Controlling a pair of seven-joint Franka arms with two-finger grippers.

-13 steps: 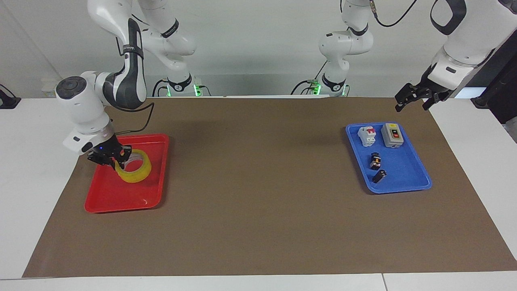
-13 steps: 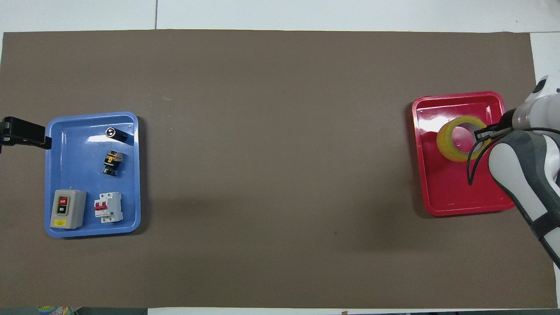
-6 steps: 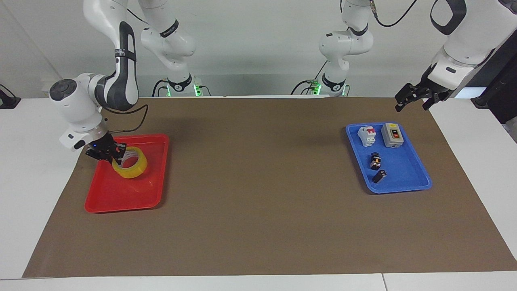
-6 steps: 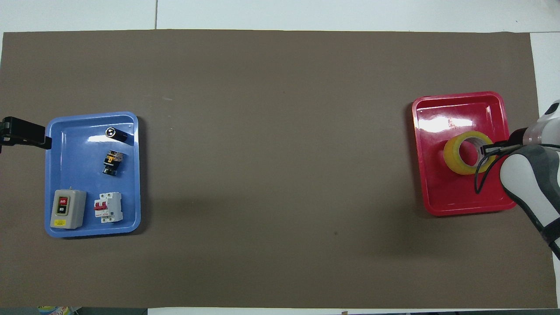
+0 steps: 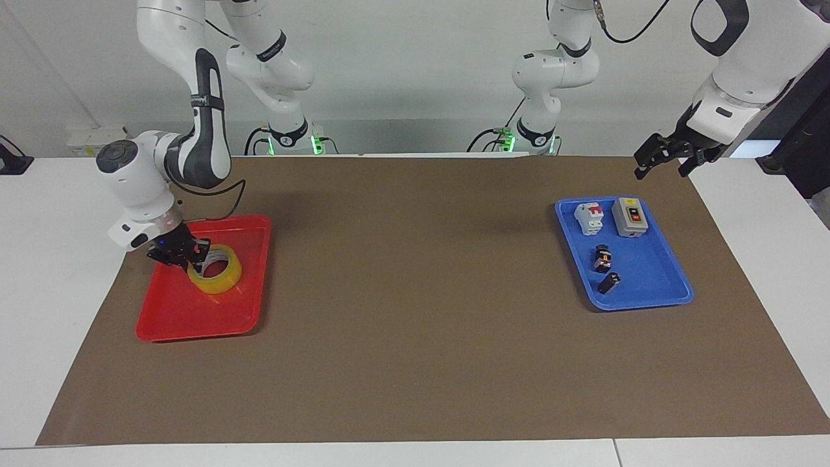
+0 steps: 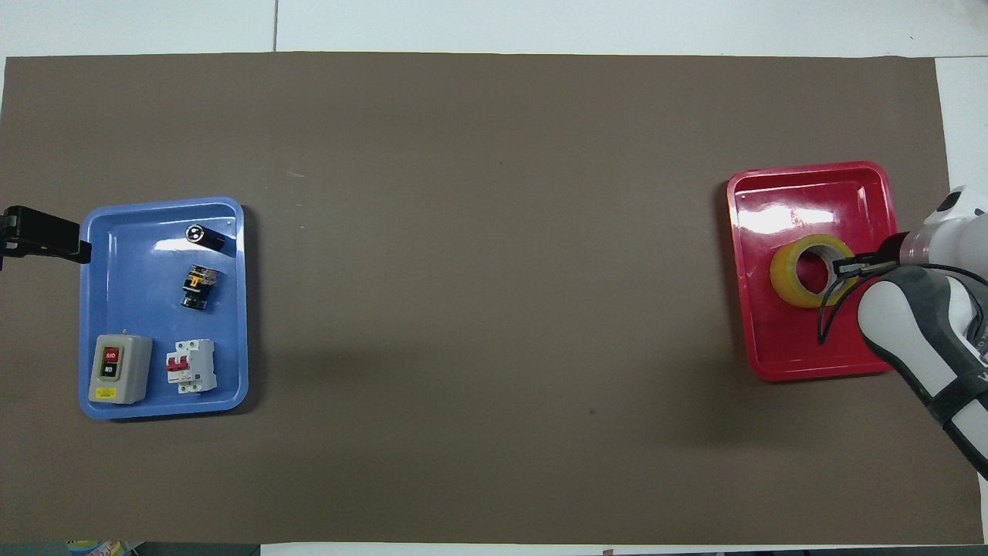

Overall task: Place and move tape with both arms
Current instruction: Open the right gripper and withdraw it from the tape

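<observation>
My right gripper opens next, since the yellow tape lies nearly flat inside the red tray and the tape would stay there.
The yellow tape with its white core is in the red tray, nearly flat. My right gripper is shut on the tape's rim at the side toward the right arm's end of the table. It shows the same way in the overhead view, the right gripper on the tape in the red tray. My left gripper is open and empty, and waits in the air beside the blue tray, over the mat's edge; it also shows in the overhead view.
The blue tray holds a grey switch box, a white circuit breaker and two small black parts. A brown mat covers the table between the trays.
My right gripper has shifted the tape within the red tray, first nearer to the robots, then a little toward the table's middle, and the roll now sits flatter. The left arm has not moved.
</observation>
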